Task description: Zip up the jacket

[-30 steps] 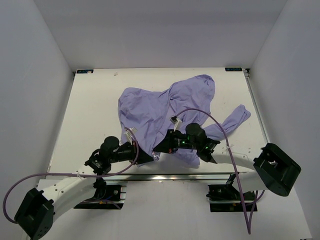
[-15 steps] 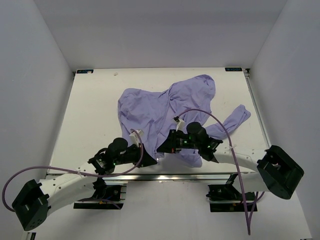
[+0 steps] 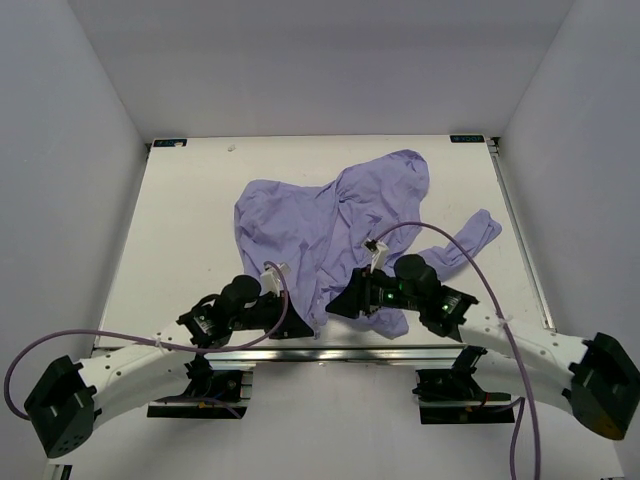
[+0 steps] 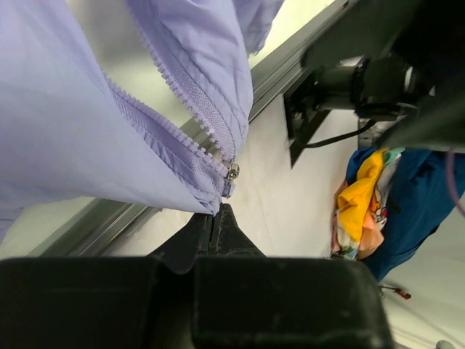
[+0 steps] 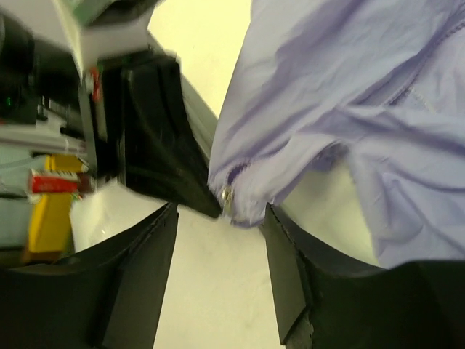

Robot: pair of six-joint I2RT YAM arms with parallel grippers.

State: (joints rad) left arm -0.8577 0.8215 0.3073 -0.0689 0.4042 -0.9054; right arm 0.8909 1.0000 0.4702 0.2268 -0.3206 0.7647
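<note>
My right gripper next needs to take the small metal slider by its pull to zip up the jacket. The zipper teeth stay free that way.
The lavender jacket lies crumpled across the middle of the table, one sleeve trailing to the right. Its lower front corner hangs at the near edge. My left gripper is shut on that corner; in the left wrist view the jacket rises from the left gripper, with the zipper teeth and the small metal slider just above the tips. My right gripper is open, its jaws either side of the slider and hem without touching them. In the overhead view the right gripper faces the left one.
The metal rail of the table's near edge runs right under both grippers. Purple cables loop over the arms. A yellow and blue bundle lies beyond the table in the left wrist view. White walls close in three sides.
My right gripper has opened and let go of the jacket, drawing back slightly toward the near edge; its arm has swung out to the right. The left gripper has shifted right, still shut on the hem.
</note>
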